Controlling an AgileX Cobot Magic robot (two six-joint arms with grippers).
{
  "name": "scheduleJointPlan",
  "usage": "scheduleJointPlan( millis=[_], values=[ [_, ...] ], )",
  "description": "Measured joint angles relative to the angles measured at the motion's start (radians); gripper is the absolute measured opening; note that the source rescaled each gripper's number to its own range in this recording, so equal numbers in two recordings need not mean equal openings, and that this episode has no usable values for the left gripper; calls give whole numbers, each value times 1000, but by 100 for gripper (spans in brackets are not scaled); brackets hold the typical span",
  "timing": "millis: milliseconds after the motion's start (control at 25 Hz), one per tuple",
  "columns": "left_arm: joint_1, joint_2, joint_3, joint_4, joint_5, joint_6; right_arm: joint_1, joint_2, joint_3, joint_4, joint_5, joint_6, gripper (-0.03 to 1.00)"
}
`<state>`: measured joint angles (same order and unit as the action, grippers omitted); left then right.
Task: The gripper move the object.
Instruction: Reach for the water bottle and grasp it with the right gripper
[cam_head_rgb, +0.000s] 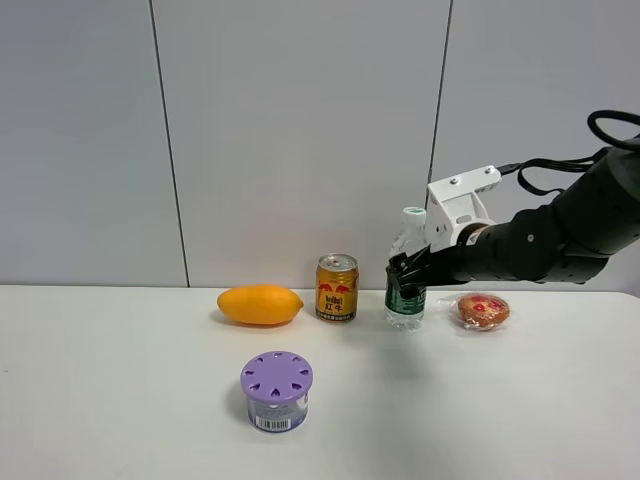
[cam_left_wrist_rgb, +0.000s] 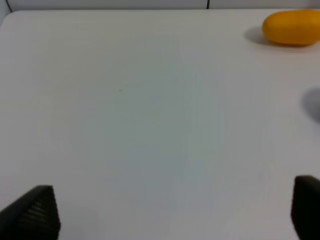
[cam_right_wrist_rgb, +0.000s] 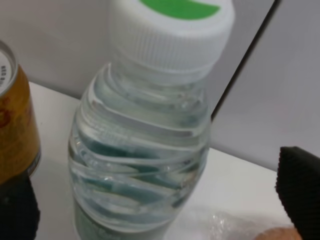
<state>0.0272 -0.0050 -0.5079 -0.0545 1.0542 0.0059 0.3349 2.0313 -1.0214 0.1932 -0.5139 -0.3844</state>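
Observation:
I will next use my right gripper to grab the bottle by its body below the white cap (cam_head_rgb: 407, 271) (cam_right_wrist_rgb: 137, 150), and then it can move the water bottle.
The clear water bottle (cam_head_rgb: 406, 312) with a white cap stands upright at the back of the white table (cam_head_rgb: 120, 400), right of a gold can. My right gripper (cam_head_rgb: 405, 276) reaches in from the right at the height of the bottle's green label. In the right wrist view the bottle (cam_right_wrist_rgb: 142, 165) fills the space between the two black fingers (cam_right_wrist_rgb: 300, 190), with a gap on each side; the right gripper (cam_right_wrist_rgb: 160, 210) is open around it. My left gripper (cam_left_wrist_rgb: 170, 210) is open and empty over bare table; it does not show in the exterior view.
A gold drink can (cam_head_rgb: 337, 287) stands just left of the bottle, also in the right wrist view (cam_right_wrist_rgb: 15, 125). An orange mango (cam_head_rgb: 260, 304) lies further left. A wrapped bun (cam_head_rgb: 483, 311) lies right of the bottle. A purple-lidded tub (cam_head_rgb: 276, 390) stands nearer the front.

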Motion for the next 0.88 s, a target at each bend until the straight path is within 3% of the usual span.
scheduleJointPlan(
  millis=[280, 480, 880],
  values=[
    [0, 0, 0, 0, 0, -6, 0, 77, -5, 0, -92, 39, 100],
    [0, 0, 0, 0, 0, 0, 6, 99, -8, -49, -178, 162, 100],
    [0, 0, 0, 0, 0, 0, 20, 131, -61, -87, -208, 199, 97]
  ],
)
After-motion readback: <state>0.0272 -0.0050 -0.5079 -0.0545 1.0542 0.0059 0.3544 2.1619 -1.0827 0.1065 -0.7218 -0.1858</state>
